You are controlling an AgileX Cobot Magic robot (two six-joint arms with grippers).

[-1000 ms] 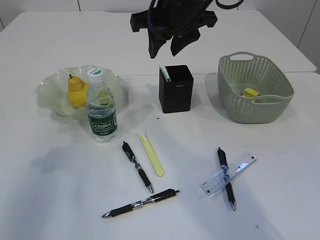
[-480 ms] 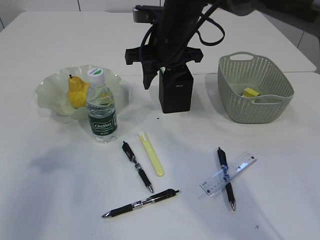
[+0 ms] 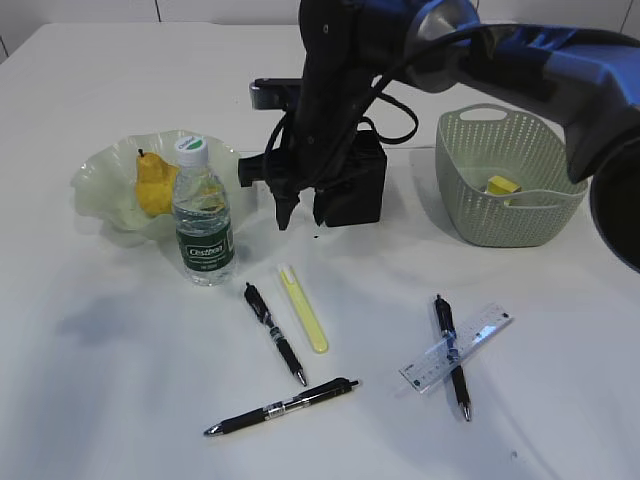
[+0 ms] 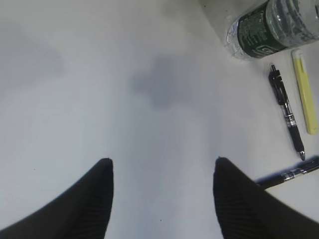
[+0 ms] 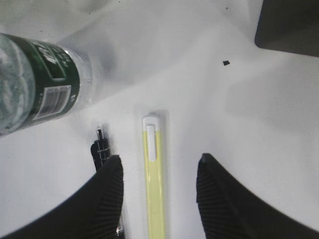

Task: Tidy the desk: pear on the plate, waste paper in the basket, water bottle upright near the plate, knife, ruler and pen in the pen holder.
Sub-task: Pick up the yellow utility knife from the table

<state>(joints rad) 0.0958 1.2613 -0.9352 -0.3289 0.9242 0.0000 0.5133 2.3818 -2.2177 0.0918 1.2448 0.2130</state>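
Note:
I need to tidy the yellow knife into the pen holder [image 3: 362, 190], so I should grab it by its handle [image 3: 309, 325] with my right gripper next.
My right gripper [image 3: 298, 212] hangs open in front of the black pen holder [image 3: 362, 190], above the top end of the yellow knife [image 3: 303, 308]. From the right wrist the knife [image 5: 153, 169] lies between the open fingers, untouched. The pear [image 3: 153, 184] sits on the ruffled plate [image 3: 100, 170]. Next to it the water bottle [image 3: 205, 215] stands upright. Three black pens [image 3: 275, 333] [image 3: 282, 405] [image 3: 452, 355] lie on the desk, the last one under the clear ruler [image 3: 470, 338]. My left gripper [image 4: 163, 167] is open over bare desk.
The green basket [image 3: 470, 200] stands at the right with a yellow lump [image 3: 502, 185] inside, which looks like the waste paper. The right arm covers part of the pen holder. In the left wrist view the bottle [image 4: 271, 27] and a pen [image 4: 287, 112] lie at the upper right.
The right arm has come down and forward from above the pen holder to just over the yellow knife. Nothing on the desk has moved.

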